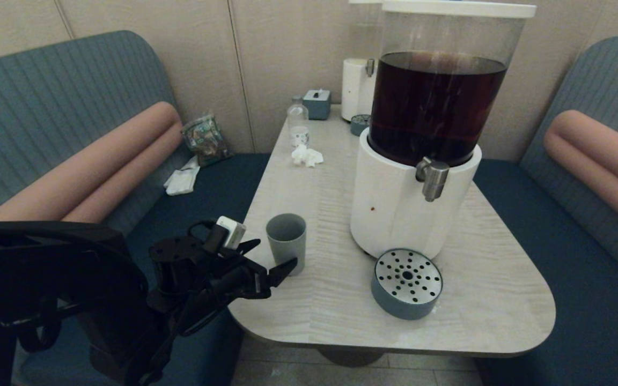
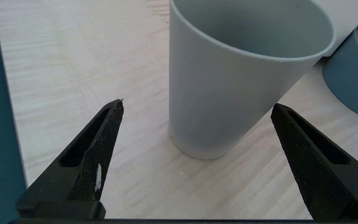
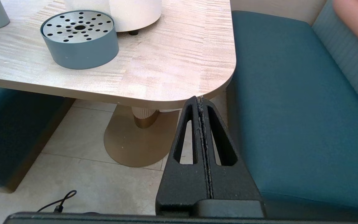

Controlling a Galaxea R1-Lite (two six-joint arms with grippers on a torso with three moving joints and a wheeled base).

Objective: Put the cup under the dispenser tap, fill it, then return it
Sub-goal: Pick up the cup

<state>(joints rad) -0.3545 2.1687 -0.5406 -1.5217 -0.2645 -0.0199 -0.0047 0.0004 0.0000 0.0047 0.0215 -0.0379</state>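
Observation:
My left gripper needs to move toward the grey-green cup before it closes. In the left wrist view, the fingers stop short of the cup's near side.
The grey-green cup (image 1: 286, 236) stands upright and empty on the table's near left part, left of the large dispenser. My left gripper (image 1: 277, 252) is open at the table's left edge, right by the cup. In the left wrist view the cup (image 2: 228, 93) stands right of centre just ahead of the spread left gripper (image 2: 197, 103), close by the right finger, and neither finger touches it. The steel dispenser tap (image 1: 432, 179) sticks out of the white base below the tank of dark brown liquid, with nothing under it. My right gripper (image 3: 200, 99) is shut and empty, low beside the table's near right corner.
A round blue-grey drip tray (image 1: 406, 283) with a perforated steel top lies in front of the dispenser's white base (image 1: 395, 214). A crumpled tissue (image 1: 307, 156), a small bottle (image 1: 298, 122), a tissue box (image 1: 317, 103) and a smaller white dispenser (image 1: 356, 88) stand at the back. Blue benches flank the table (image 1: 491, 289).

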